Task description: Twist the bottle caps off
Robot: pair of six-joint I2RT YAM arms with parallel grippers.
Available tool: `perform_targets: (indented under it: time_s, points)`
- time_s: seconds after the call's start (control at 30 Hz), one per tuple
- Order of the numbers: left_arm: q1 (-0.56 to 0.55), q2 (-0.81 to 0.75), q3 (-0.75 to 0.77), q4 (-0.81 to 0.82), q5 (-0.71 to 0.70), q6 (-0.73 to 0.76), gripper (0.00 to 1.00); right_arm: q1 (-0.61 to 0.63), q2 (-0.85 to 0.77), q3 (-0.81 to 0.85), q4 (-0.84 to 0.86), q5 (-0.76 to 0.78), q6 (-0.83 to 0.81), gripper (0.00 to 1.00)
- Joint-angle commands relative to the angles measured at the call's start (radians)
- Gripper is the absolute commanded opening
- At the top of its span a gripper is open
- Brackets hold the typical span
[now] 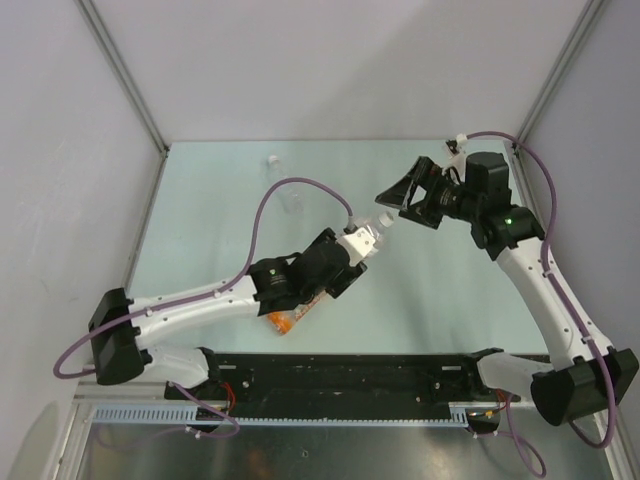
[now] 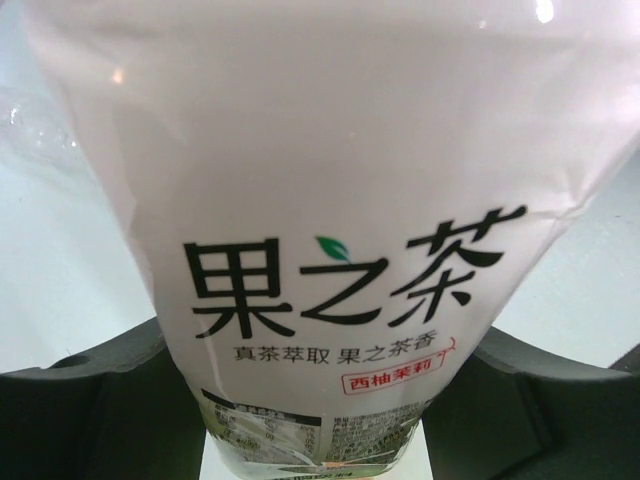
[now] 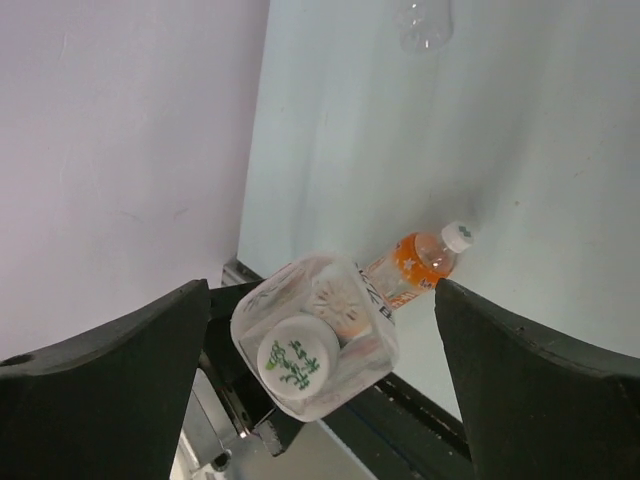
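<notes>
The white cap [image 1: 381, 222] shows between my right gripper's fingers but lies just beyond them, so closing now would miss it. My right gripper moves toward it, before closing.
My left gripper [image 1: 356, 246] is shut on a clear bottle [image 2: 330, 200], whose white label fills the left wrist view between the dark fingers [image 2: 90, 410]. The bottle is lifted, and its white cap [image 1: 381, 222] points at my right gripper [image 1: 402, 192]. In the right wrist view that cap [image 3: 297, 362] sits on the bottle's neck, between the wide-open fingers [image 3: 120, 380], which do not touch it. The orange bottle [image 3: 415, 265] lies on the table with its cap [image 3: 458, 236] on, partly under the left arm in the top view [image 1: 284, 320]. The clear bottle [image 1: 292, 200] lies farther back.
A small white part of the right arm's camera mount shows near the far edge of the pale green table [image 1: 440, 290] in the top view. Grey walls close the table in on the left, back and right. A black rail [image 1: 350, 375] runs along the near edge between the arm bases.
</notes>
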Motion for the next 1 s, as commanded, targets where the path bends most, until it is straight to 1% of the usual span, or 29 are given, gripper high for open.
perform_targets:
  time_s: [0.0,0.1,0.23,0.37,0.53,0.7,0.8,0.87,0.9,0.97]
  points:
    - [-0.006,-0.04,0.046,-0.082,0.023,-0.079,0.51,0.033,-0.046,0.046,-0.036,0.128,-0.046,0.99]
    - [-0.006,-0.019,0.083,-0.167,-0.02,-0.116,0.51,0.071,-0.038,0.08,-0.087,0.22,-0.068,0.99]
    - [-0.006,0.012,0.114,-0.234,-0.102,-0.157,0.51,0.122,-0.019,0.097,-0.115,0.3,-0.071,0.99]
    - [-0.006,0.047,0.146,-0.272,-0.146,-0.198,0.51,0.18,-0.003,0.099,-0.102,0.384,-0.047,0.99]
    - [-0.006,0.108,0.207,-0.316,-0.181,-0.254,0.52,0.241,0.017,0.1,-0.046,0.471,-0.012,0.99]
    - [-0.006,0.151,0.251,-0.342,-0.202,-0.286,0.53,0.27,0.05,0.102,-0.025,0.526,0.014,0.93]
    - [-0.006,0.16,0.263,-0.349,-0.2,-0.295,0.54,0.276,0.062,0.102,-0.012,0.542,0.025,0.86]
    - [-0.006,0.165,0.266,-0.351,-0.196,-0.299,0.54,0.277,0.067,0.102,0.006,0.541,0.025,0.68]
    - [-0.007,0.166,0.267,-0.351,-0.194,-0.3,0.55,0.277,0.07,0.103,0.017,0.539,0.025,0.63]
    - [-0.007,0.17,0.266,-0.352,-0.19,-0.3,0.54,0.277,0.074,0.104,0.035,0.533,0.027,0.57]
